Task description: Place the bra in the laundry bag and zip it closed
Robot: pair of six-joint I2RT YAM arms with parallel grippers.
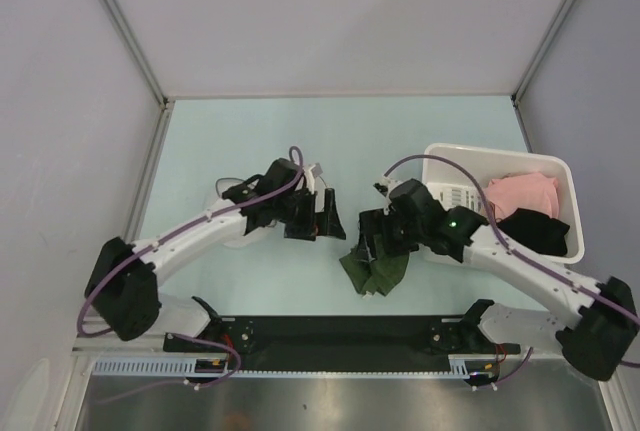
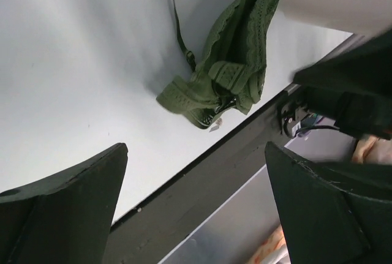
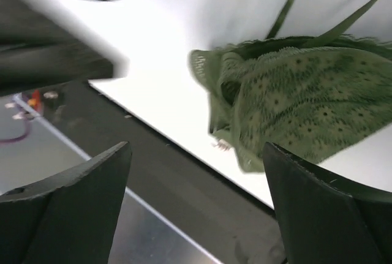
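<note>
The left gripper will next take hold of the bra by its edge on the laundry bag side. The bra's opposite side then stays free for handing over to the right gripper.
The olive-green bra [image 1: 376,271] lies crumpled on the table near its front edge, between the two arms. It also shows in the left wrist view, bra [image 2: 236,62], and in the right wrist view, bra [image 3: 300,98]. My right gripper [image 1: 372,233] hovers just above and behind it, open, right gripper [image 3: 197,147] with nothing between its fingers. My left gripper [image 1: 325,213] stands open to the bra's upper left, left gripper [image 2: 196,154] empty. Beneath the left arm shows a bit of white, the laundry bag [image 1: 218,194], mostly hidden.
A white rectangular bin [image 1: 500,151] stands at the right, holding a pink garment [image 1: 522,194] and a black garment [image 1: 540,231]. A black strip [image 1: 340,336] runs along the table's front edge between the arm bases. Walls close in the back and sides.
</note>
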